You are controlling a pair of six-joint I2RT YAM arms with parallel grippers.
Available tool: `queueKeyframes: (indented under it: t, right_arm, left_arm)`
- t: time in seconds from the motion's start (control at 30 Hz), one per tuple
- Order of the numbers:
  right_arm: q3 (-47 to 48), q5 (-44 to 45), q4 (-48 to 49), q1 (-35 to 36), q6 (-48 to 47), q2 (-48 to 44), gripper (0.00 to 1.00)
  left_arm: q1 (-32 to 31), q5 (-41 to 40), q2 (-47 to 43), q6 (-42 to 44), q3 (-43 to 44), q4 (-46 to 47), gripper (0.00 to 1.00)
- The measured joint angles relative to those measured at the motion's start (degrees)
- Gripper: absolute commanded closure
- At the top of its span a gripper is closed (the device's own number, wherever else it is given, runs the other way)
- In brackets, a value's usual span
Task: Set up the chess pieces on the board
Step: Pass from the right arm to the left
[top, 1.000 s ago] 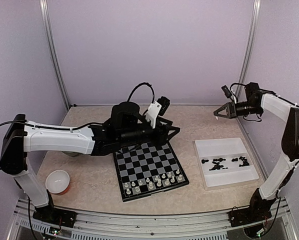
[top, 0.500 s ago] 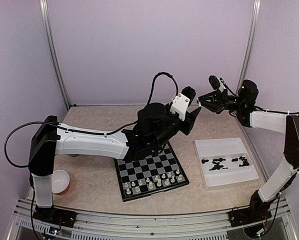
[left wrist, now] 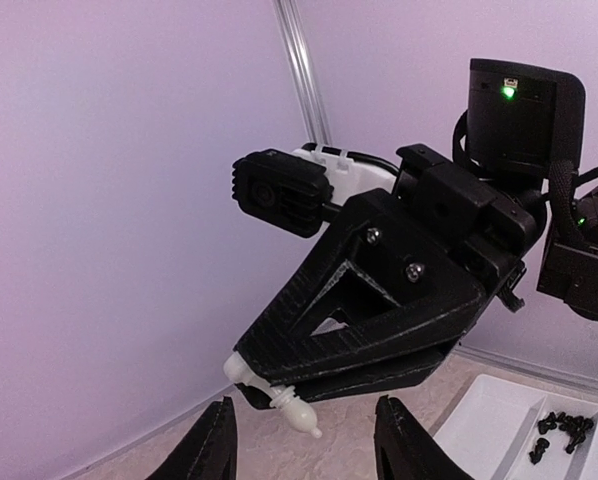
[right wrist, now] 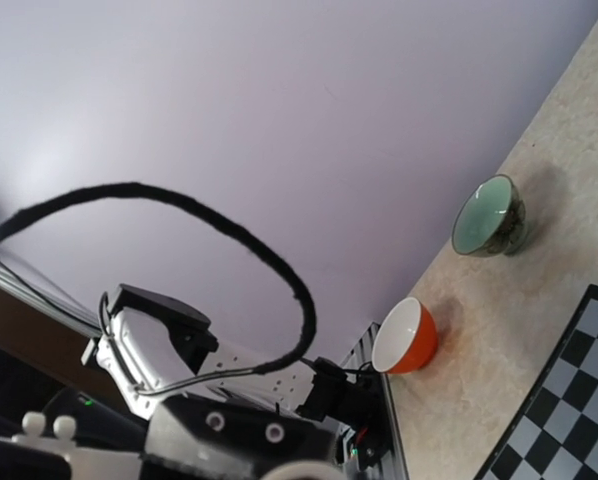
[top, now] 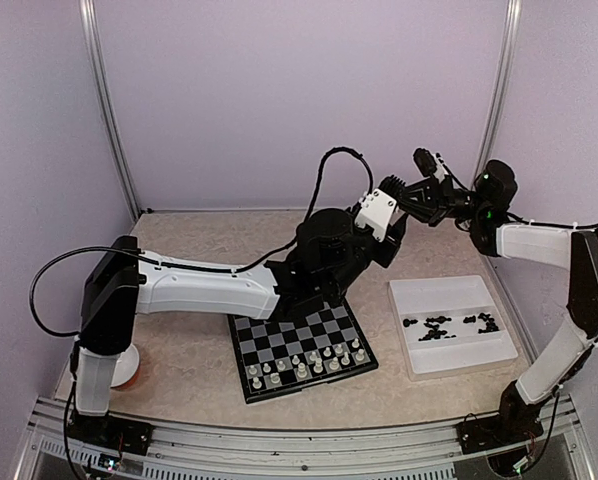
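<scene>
Only the cream-white chess piece's rounded end dips between my fingers in the left wrist view, so it is too early to close. My left gripper should move about 3 cm outward toward the piece's collar next, then close on the piece.
The board (top: 297,338) lies mid-table with cream-white chess pieces (top: 309,364) along its two near rows. Black chess pieces (top: 449,323) lie loose in the white tray (top: 419,292). Both grippers meet in the air behind the board. In the left wrist view my right gripper (left wrist: 264,385) is shut on a cream-white chess piece (left wrist: 291,407) that sticks out sideways from its tips. My left gripper (left wrist: 304,445) is open, its fingertips (left wrist: 215,440) standing just below and to either side of that piece, apart from it. From above, the left gripper (top: 397,223) sits just left of the right gripper (top: 403,196), at its tips.
An orange bowl (right wrist: 407,337) stands at the near left, half hidden behind the left arm's base in the top view. A green bowl (right wrist: 491,217) sits further back on the left. The left arm (top: 209,285) stretches across above the board's far edge.
The left arm has swung right and upward from over the board. The right gripper has come left from the right wall, and the two now meet.
</scene>
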Motion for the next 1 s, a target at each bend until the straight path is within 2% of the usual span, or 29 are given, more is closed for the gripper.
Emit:
queueKeyframes:
  t: [0.17, 0.43, 0.5, 0.6, 0.83, 0.9, 1.0]
  right_arm:
    - [0.0, 0.11, -0.46, 0.96, -0.42, 0.0, 0.88]
    - [0.0, 1.2, -1.51, 1.2, -0.94, 0.0, 0.87]
    - [0.0, 1.73, -1.7, 1.2, -0.98, 0.0, 0.86]
    - [0.0, 1.88, -1.92, 1.25, -0.96, 0.0, 0.85]
    - [0.0, 1.84, -1.9, 1.36, -0.68, 0.0, 0.84]
    - [0.0, 1.81, -1.79, 1.44, -0.44, 0.0, 0.84]
    - [0.0, 1.88, -1.57, 1.66, -0.24, 0.0, 0.84]
  left_arm:
    - [0.15, -1.33, 1.88, -0.24, 2.62, -0.76, 0.56]
    - [0.87, -2.69, 2.27, -1.88, 3.23, -1.18, 0.79]
    - [1.07, -2.54, 2.27, -2.36, 3.23, -1.29, 0.8]
    - [1.09, -2.93, 2.27, -2.71, 3.23, -1.36, 0.73]
    - [1.2, -4.07, 2.64, -3.58, 3.32, -1.4, 0.71]
    - [1.22, -4.31, 2.71, -3.74, 3.32, -1.49, 0.72]
    - [1.31, -4.55, 2.86, -4.09, 3.41, -1.73, 0.79]
